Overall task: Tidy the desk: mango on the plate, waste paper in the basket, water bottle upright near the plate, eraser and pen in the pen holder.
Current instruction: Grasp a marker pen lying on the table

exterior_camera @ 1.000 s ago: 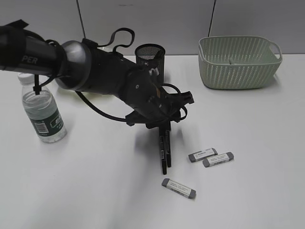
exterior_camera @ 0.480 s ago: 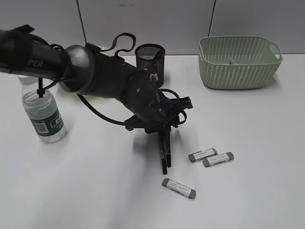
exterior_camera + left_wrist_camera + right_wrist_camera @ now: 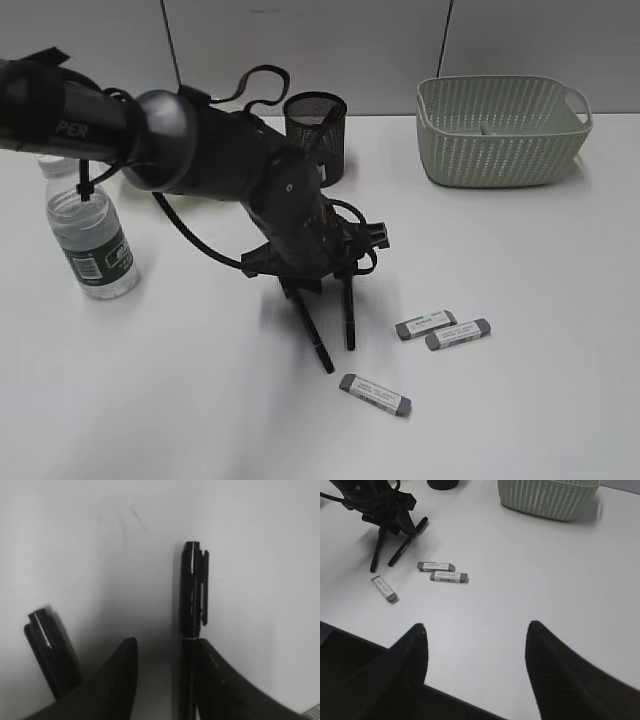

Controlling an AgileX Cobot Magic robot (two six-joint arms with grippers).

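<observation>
The black pen needs to be tidied into the pen holder (image 3: 315, 118), so the left gripper should next grab the pen by its body below the cap (image 3: 312, 334).
Two black pens lie splayed on the white desk (image 3: 200, 400), one (image 3: 348, 312) straight and one (image 3: 312, 338) slanted left. My left gripper (image 3: 167, 647) points down over them, open. One pen (image 3: 192, 595) lies between its jaws against the right finger (image 3: 220, 675); the other pen (image 3: 46, 652) is outside the left finger. Three grey erasers (image 3: 425, 324) (image 3: 458, 334) (image 3: 375, 394) lie to the right. The black mesh pen holder (image 3: 315, 118) stands behind the arm. The water bottle (image 3: 92, 235) stands upright at left. My right gripper (image 3: 476, 632) hangs open over the desk's front edge. Mango and plate are hidden.
The pale green woven basket (image 3: 500, 135) sits at the back right with a small pale scrap (image 3: 486, 127) inside; I cannot tell whether it is the waste paper. The left arm (image 3: 180, 150) and its cables stretch across from the left, over the desk's back left.
The two pens lay side by side; now one has swung out to the left. The left gripper has lowered and shifted left, one finger between the pens.
</observation>
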